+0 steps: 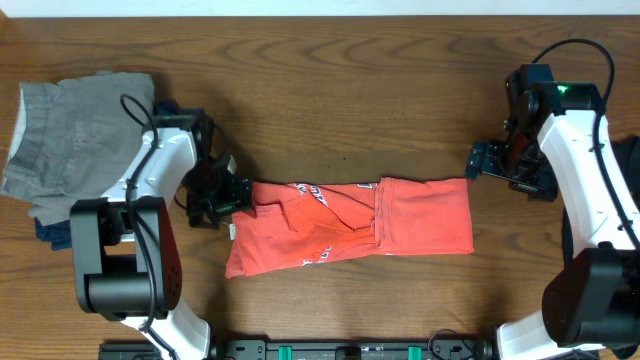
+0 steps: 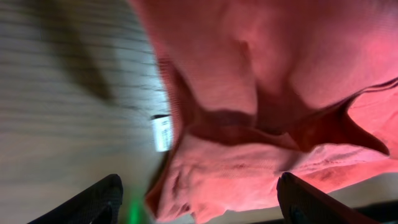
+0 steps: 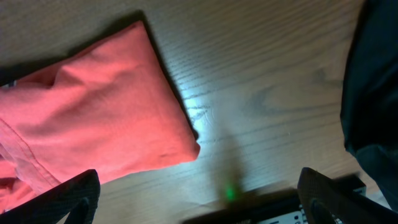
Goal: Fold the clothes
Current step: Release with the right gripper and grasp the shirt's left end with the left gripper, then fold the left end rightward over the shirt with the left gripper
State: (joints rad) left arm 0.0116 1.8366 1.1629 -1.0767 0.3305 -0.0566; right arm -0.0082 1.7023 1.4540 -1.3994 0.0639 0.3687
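The left gripper grabs the T-shirt's rumpled end near the white label (image 1: 241, 233) (image 2: 163, 132) next, to fold that end toward the T-shirt's folded end.
The coral-red T-shirt (image 1: 350, 225) lies on the wooden table as a long folded strip, with its printed graphic partly showing near the middle. My left gripper (image 1: 235, 197) is at the shirt's left end. In the left wrist view the left gripper (image 2: 199, 208) is open, its dark fingers (image 2: 93, 202) wide apart over the rumpled red cloth (image 2: 267, 93) and a white label (image 2: 163, 132). My right gripper (image 1: 478, 160) hovers just off the shirt's upper right corner. In the right wrist view the right gripper (image 3: 199, 198) stands open over bare wood, apart from the shirt's folded end (image 3: 93, 112).
A pile of grey cloth (image 1: 75, 140) lies at the back left, with a dark blue piece (image 1: 50, 232) under it. Dark cloth (image 3: 373, 81) shows at the right edge of the right wrist view. The table's front edge with a black bar (image 1: 350, 350) runs below the shirt.
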